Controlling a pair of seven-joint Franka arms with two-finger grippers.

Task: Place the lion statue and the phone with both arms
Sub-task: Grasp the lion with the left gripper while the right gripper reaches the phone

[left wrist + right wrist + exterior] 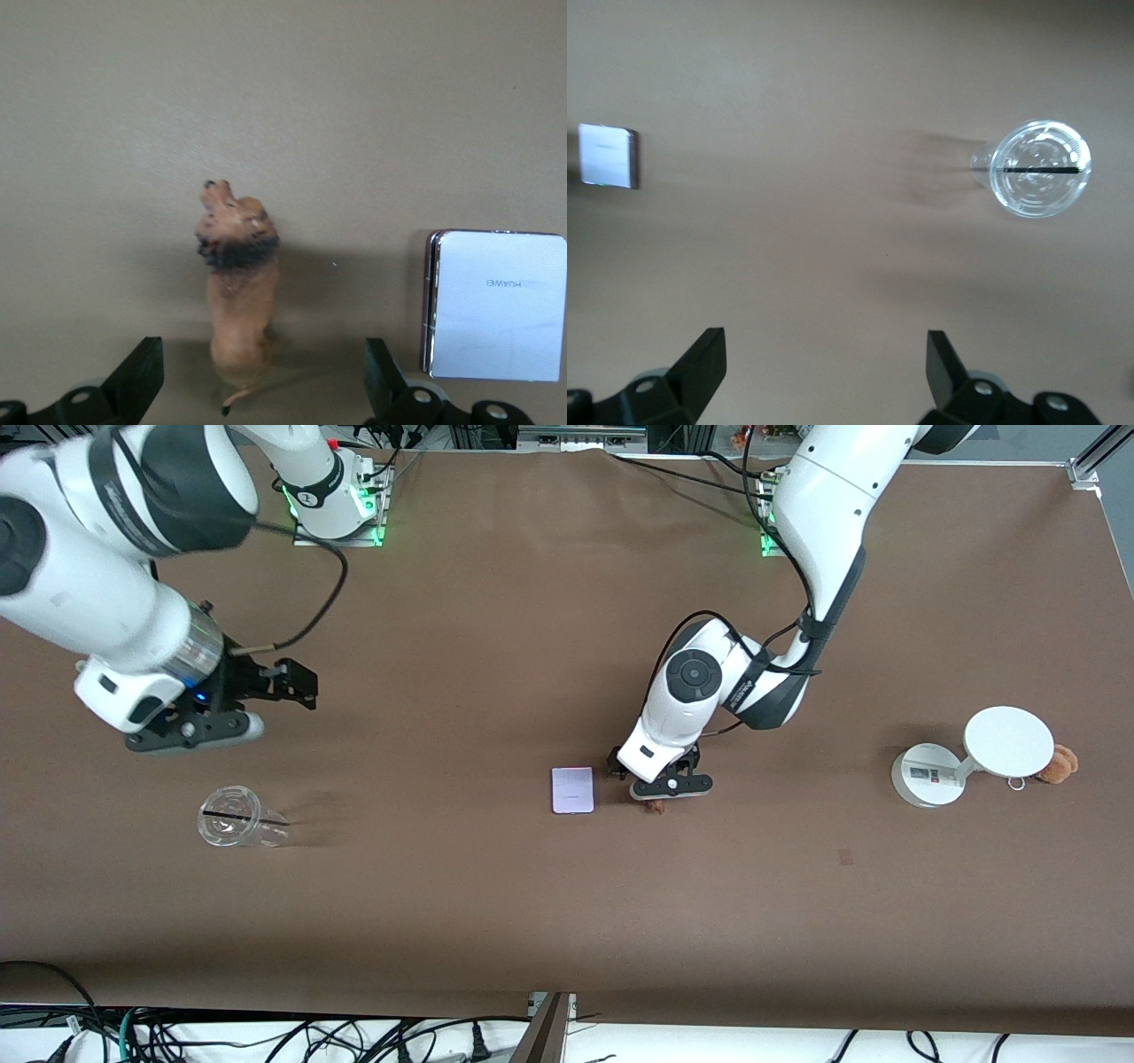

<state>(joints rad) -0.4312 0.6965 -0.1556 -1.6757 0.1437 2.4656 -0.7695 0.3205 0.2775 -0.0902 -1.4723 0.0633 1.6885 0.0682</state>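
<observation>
I should next use my left gripper to grab the lion statue by its orange-brown body behind the dark mane [240,319], so that I can place it.
The lion statue [656,807] is a small orange-brown figurine with a dark mane, lying on the brown table beside the phone [572,789], toward the left arm's end. My left gripper [666,786] hangs low right over the statue and is open. In the left wrist view the statue [237,292] lies between the two spread fingers [142,376] without touching them, and the pale lavender phone [496,305] lies flat beside it. My right gripper [297,682] is open and empty, up over the table toward the right arm's end. The phone also shows in the right wrist view [608,156].
A clear plastic cup [235,817] stands upright under the right gripper's area; it also shows in the right wrist view [1036,168]. A white round-based stand [966,766] and a brown plush with a metal ring [1059,763] sit at the left arm's end.
</observation>
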